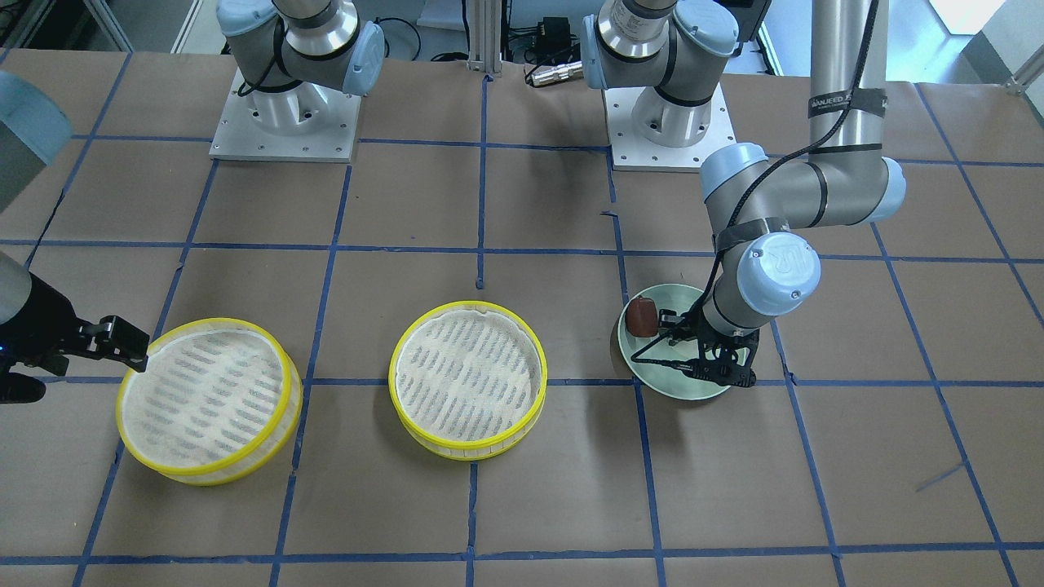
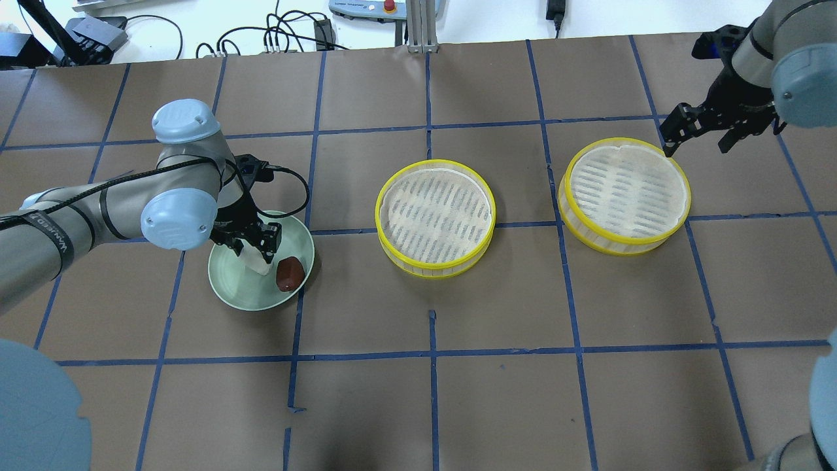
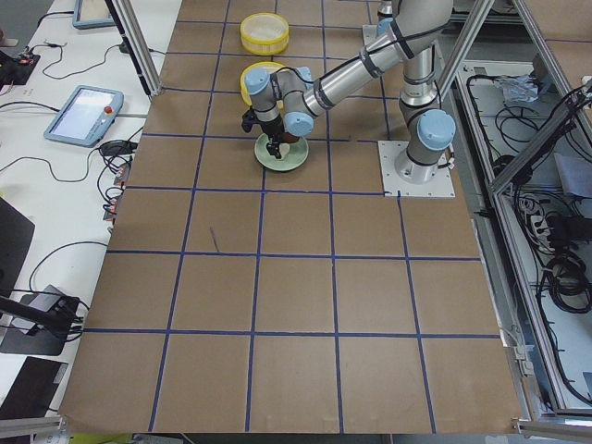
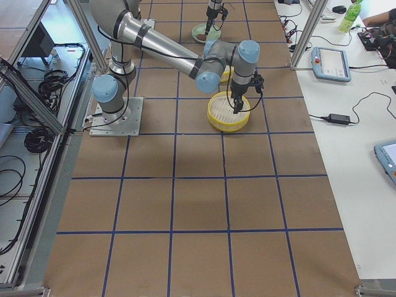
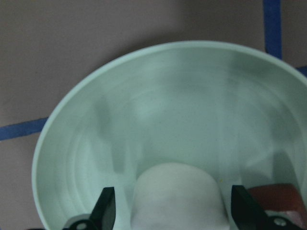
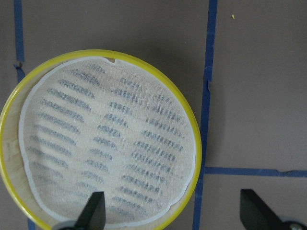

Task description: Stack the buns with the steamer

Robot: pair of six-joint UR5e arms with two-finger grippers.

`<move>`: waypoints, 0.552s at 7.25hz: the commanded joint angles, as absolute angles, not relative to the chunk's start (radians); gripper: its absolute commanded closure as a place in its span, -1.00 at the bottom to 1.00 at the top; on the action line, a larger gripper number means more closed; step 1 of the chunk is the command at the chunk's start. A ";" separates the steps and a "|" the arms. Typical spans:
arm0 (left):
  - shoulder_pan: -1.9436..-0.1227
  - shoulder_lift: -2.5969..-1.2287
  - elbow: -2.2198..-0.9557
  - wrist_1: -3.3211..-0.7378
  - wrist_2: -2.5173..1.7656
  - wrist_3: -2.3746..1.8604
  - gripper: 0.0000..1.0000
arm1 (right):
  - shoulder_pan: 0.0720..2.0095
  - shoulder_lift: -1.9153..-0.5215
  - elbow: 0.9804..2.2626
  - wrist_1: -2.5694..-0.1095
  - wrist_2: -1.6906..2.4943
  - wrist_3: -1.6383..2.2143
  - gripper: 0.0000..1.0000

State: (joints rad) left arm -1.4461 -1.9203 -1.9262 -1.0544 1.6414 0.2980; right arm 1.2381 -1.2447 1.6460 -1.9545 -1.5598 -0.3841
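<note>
I should next use my right gripper to grab this steamer tray by its yellow top rim (image 1: 145, 360), so that I can stack it onto the other tray (image 1: 467, 380).
A white bun (image 5: 177, 191) and a reddish-brown bun (image 2: 290, 273) lie on a pale green plate (image 2: 229, 288). My left gripper (image 2: 254, 243) is down over the plate, open, with one finger on each side of the white bun (image 2: 257, 263) and small gaps showing in the left wrist view. The brown bun (image 1: 641, 316) lies beside it, apart. Two yellow-rimmed steamer trays with mesh liners sit on the table, one in the middle (image 2: 435, 219) and one on the right (image 2: 624, 196). My right gripper (image 2: 698, 145) is open and empty above the right tray's far rim (image 6: 100, 148).
The table is brown paper with a blue tape grid (image 2: 431, 356). The two arm bases (image 1: 281, 114) stand at the robot's edge. Cables and tablets lie beyond the table's far edge (image 2: 288, 33).
</note>
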 commanded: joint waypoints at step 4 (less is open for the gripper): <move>-1.460 -1.913 -1.720 -1.289 1.123 -0.344 0.52 | 1.188 -1.157 1.767 -2.132 -1.594 -0.385 -0.88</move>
